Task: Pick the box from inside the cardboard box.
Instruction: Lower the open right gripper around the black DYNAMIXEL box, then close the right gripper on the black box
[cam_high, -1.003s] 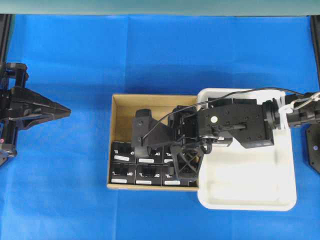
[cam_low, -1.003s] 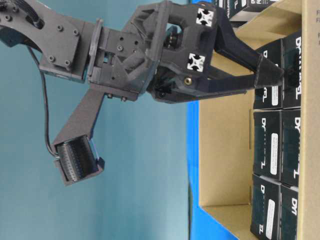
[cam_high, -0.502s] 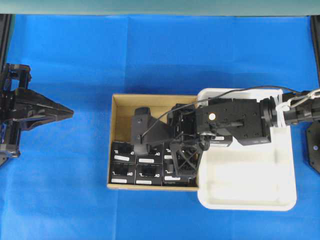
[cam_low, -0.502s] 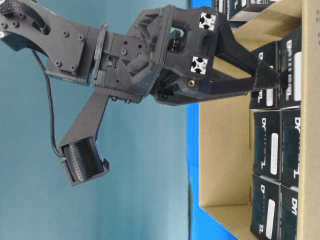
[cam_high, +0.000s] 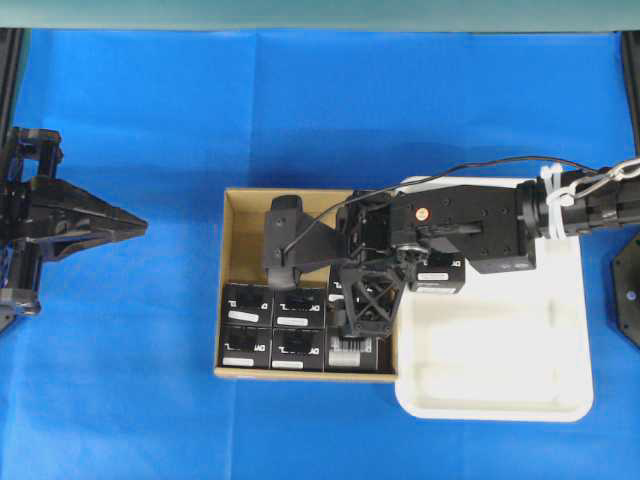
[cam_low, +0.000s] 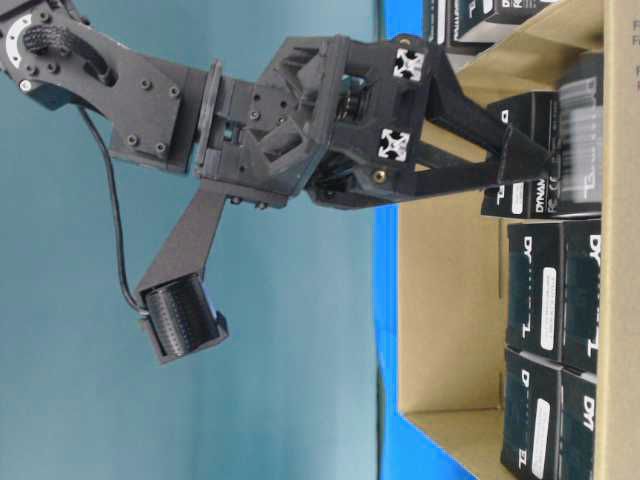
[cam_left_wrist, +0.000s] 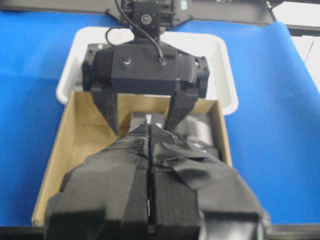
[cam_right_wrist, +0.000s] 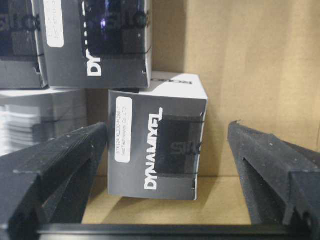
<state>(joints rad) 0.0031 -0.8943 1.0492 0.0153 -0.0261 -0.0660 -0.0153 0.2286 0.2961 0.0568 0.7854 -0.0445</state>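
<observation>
The fingers of my right gripper are still above the black box's top, so my right gripper moves down first, and only then closes on the black box.
The cardboard box holds several black boxes with white lettering. My right gripper reaches down into it, open. One box lies between its fingers, slightly askew, close to the left finger with a wide gap to the right one. Seen from overhead, that box is mostly hidden under the gripper. My left gripper hovers over the blue cloth left of the carton, shut with nothing in it.
A white plastic tray touches the carton's right side. More black boxes fill the carton's front rows. The back of the carton shows bare brown floor. Blue cloth covers the table.
My right gripper has sunk deeper into the carton and shifted slightly left. The box at its fingertips has been nudged and looks blurred. The left gripper has barely moved.
</observation>
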